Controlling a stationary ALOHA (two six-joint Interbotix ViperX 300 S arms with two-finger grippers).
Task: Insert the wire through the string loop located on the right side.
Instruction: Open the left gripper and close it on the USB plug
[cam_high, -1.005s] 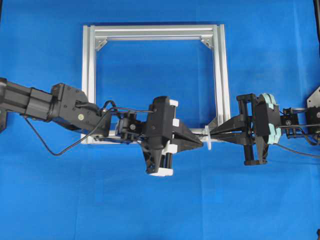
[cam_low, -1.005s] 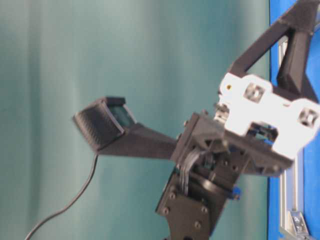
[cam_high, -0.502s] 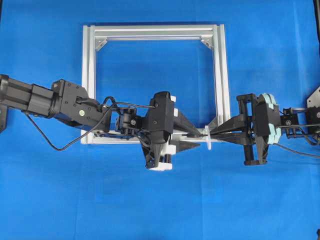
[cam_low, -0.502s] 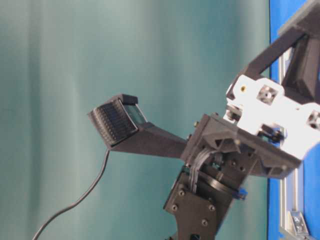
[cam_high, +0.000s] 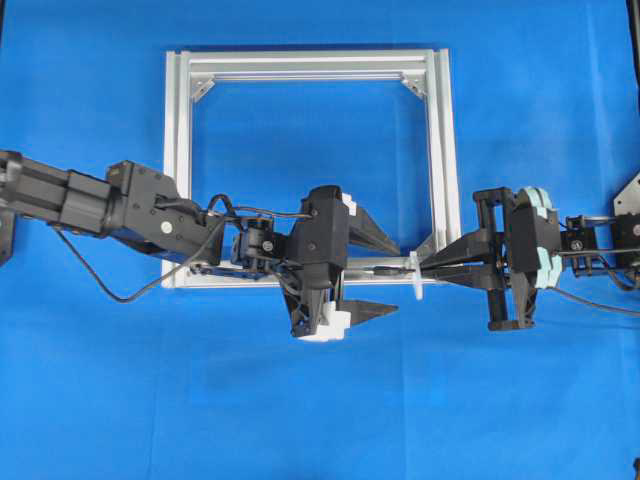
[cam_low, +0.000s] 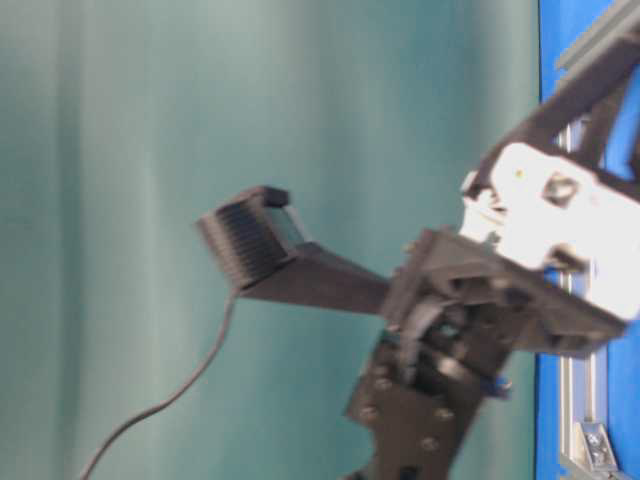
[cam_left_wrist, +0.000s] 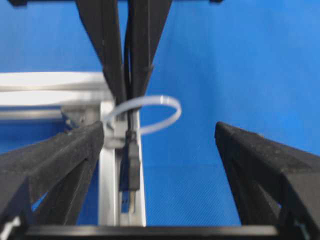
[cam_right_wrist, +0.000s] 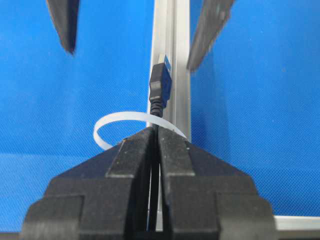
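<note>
The white string loop (cam_high: 413, 277) and my right gripper crowd the back of the plug. My left gripper should next grab the dark plug by its protruding front end (cam_high: 376, 270).
The wire's dark plug (cam_high: 384, 269) lies along the silver frame's bottom bar, poking out of the white string loop (cam_high: 413, 277) toward the left. My right gripper (cam_high: 424, 270) is shut on the wire just behind the loop. In the right wrist view the plug (cam_right_wrist: 160, 86) sticks out beyond the pinched fingertips (cam_right_wrist: 172, 142), with the loop (cam_right_wrist: 106, 124) around them. My left gripper (cam_high: 385, 272) is open, one finger on each side of the plug and apart from it. Its own view shows the plug (cam_left_wrist: 131, 162) and the loop (cam_left_wrist: 159, 114) between wide-spread fingers (cam_left_wrist: 55, 160).
The square aluminium frame (cam_high: 178, 150) lies flat on the blue mat, with triangular brackets in its corners. A black cable (cam_high: 95, 285) trails from the left arm across the mat. The table-level view shows only the left gripper's body (cam_low: 540, 240) close up.
My left gripper has opened wide, let go of the white loop and drawn back a little to the left. The right gripper has stayed shut on the wire at the loop.
</note>
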